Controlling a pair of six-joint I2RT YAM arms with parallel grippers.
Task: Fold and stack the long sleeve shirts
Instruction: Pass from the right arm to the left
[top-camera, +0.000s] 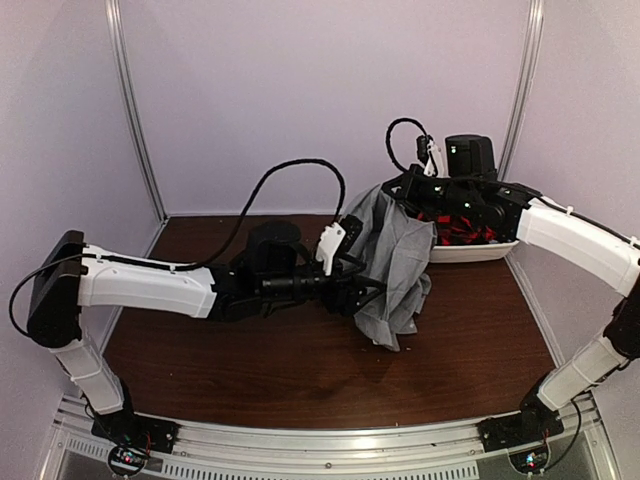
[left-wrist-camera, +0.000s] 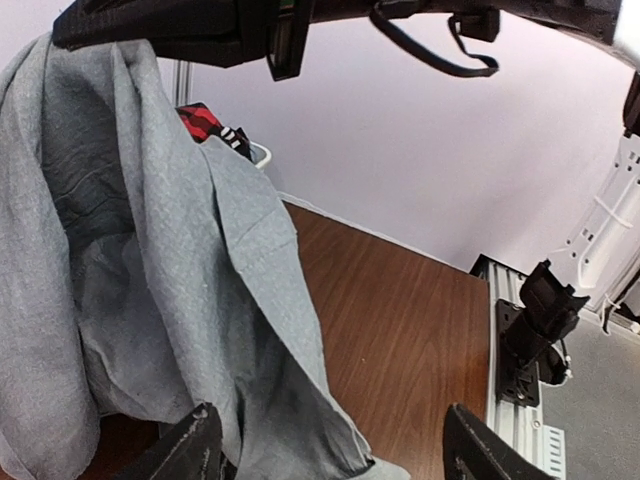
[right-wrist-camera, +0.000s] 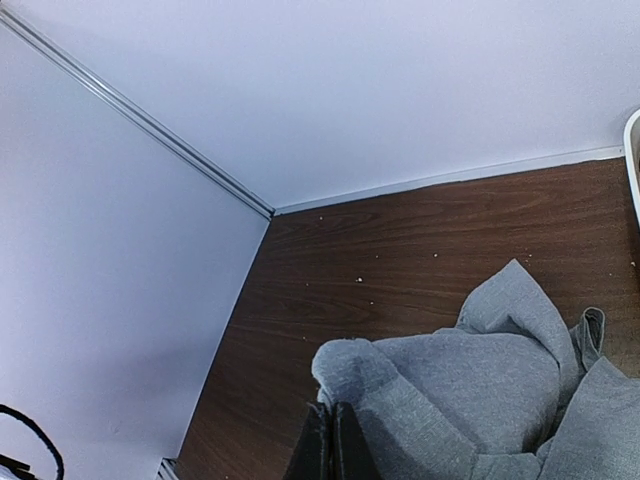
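Next, the left gripper grabs the hem hanging below my right gripper's (top-camera: 388, 295) (left-wrist-camera: 337, 442) hold, to draw the grey long sleeve shirt out flat for folding.
A light-grey long sleeve shirt (top-camera: 395, 260) hangs bunched from my right gripper (top-camera: 393, 191) above the back middle of the table, its lower end resting on the wood. In the right wrist view the right gripper (right-wrist-camera: 330, 447) is shut, with a fold of the grey shirt (right-wrist-camera: 460, 390) pinched at its tips. My left gripper (top-camera: 365, 290) reaches in from the left, against the hanging cloth. In the left wrist view the left gripper (left-wrist-camera: 335, 455) stands open; the shirt (left-wrist-camera: 150, 280) hangs behind its left finger (left-wrist-camera: 190, 450) and a hem falls between the jaws.
A white basket (top-camera: 470, 252) stands at the back right, with red and black cloth (top-camera: 455, 228) inside. Its rim (left-wrist-camera: 262, 153) shows behind the shirt in the left wrist view. Bare brown tabletop (top-camera: 220, 370) lies in front. The right arm's base (left-wrist-camera: 530, 330) sits at the table edge.
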